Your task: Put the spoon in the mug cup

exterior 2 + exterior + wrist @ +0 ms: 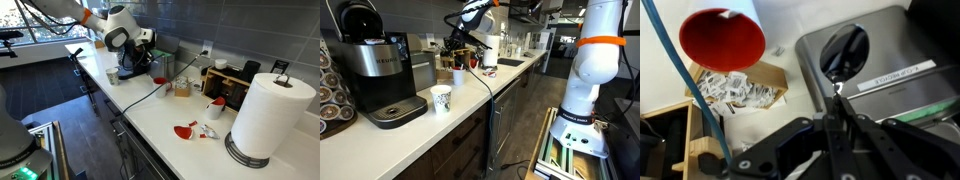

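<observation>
The spoon's bowl hangs over the steel surface, so my gripper should keep holding the spoon [845,50] and move about 11 cm to the right and about 8 cm down before letting go; the spoon would fall beside the mug cup if I opened now.
My gripper [836,98] is shut on the handle of a metal spoon [845,50], whose bowl hangs over a stainless steel surface [890,45]. The mug cup [722,38], white outside and red inside, stands upright to the left of the spoon, apart from it. In both exterior views the gripper [461,50] [147,50] is held above the back of the counter, with the cup [458,75] [159,80] just below and beside it. The spoon is too small to make out in the exterior views.
A patterned paper cup [441,98] [112,76] stands by the coffee maker [378,70] near the counter's front edge. A box of packets [740,88] sits by the mug. A paper towel roll [268,115] and red pieces [186,130] lie farther along. A blue cable [685,85] crosses the view.
</observation>
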`<state>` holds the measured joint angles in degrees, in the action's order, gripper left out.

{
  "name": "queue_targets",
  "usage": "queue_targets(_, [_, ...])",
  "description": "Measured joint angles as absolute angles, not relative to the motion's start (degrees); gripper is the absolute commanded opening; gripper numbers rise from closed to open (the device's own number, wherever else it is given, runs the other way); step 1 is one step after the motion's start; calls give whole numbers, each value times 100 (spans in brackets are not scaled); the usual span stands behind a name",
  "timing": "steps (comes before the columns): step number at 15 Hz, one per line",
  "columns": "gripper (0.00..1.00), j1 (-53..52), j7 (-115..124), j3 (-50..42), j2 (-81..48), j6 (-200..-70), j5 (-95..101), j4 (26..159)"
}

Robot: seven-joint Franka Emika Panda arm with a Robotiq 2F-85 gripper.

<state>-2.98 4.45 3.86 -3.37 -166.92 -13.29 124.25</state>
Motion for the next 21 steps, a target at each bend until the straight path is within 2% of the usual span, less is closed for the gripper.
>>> queue_targets(4, [2, -292, -209, 450, -345, -18123, -2263, 12840])
queue_targets(9, [2, -261, -274, 325, -691, -19400, -1972, 13121])
queue_targets(19, [2, -189, 35, 113, -1672, -20040, -1585, 12888])
queue_targets(20, [11, -191, 43, 114, -1719, -20092, -1585, 12846])
queue_targets(21, [34, -192, 41, 110, -1761, -20099, -1599, 12803])
